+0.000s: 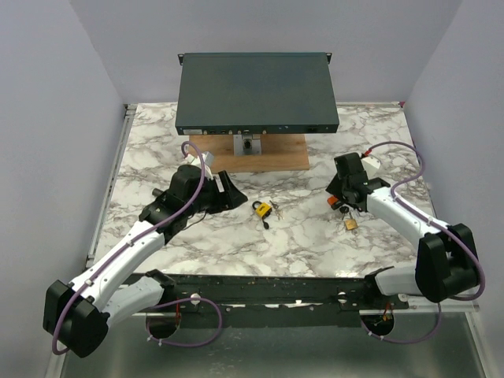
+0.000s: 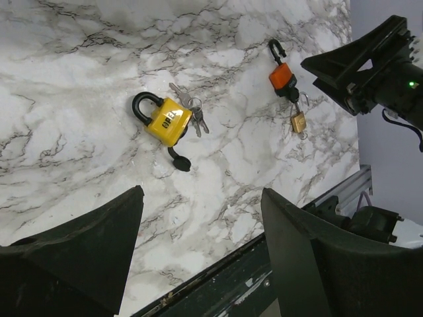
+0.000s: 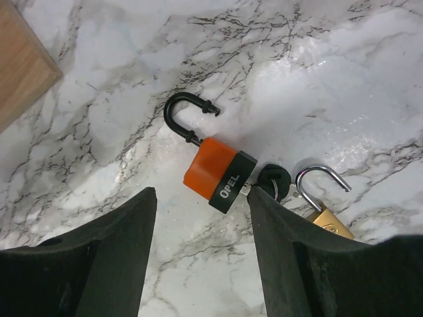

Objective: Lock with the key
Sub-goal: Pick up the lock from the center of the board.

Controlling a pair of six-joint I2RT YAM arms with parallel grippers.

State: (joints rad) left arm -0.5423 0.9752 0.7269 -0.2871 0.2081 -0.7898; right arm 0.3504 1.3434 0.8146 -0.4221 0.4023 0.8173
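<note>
My right gripper reaches the orange padlock next and grabs it across its body (image 1: 333, 201) (image 3: 219, 174), so the black shackle stays free for handover to my left gripper.
An orange padlock (image 3: 218, 173) marked OPEL lies on the marble table with its black shackle swung open. The key (image 3: 273, 178), with a dark head on a small ring, sits in the padlock's base. My right gripper (image 3: 201, 198) is open just below the padlock, and its right finger (image 3: 291, 238) overlaps the key's head in the wrist view. Nothing lies between its fingers. In the top view the padlock (image 1: 337, 203) shows under the right gripper (image 1: 346, 193). My left gripper (image 2: 201, 195) is open and empty, hovering over the middle of the table, just left of the yellow padlock.
A yellow padlock (image 2: 165, 120) with a shut shackle and its bunch of keys (image 2: 195, 117) lies mid-table. A small brass padlock (image 3: 328, 220) with an open shackle lies by the orange one. A black rack unit (image 1: 256, 93) stands on a wooden board (image 1: 248, 153) at the back.
</note>
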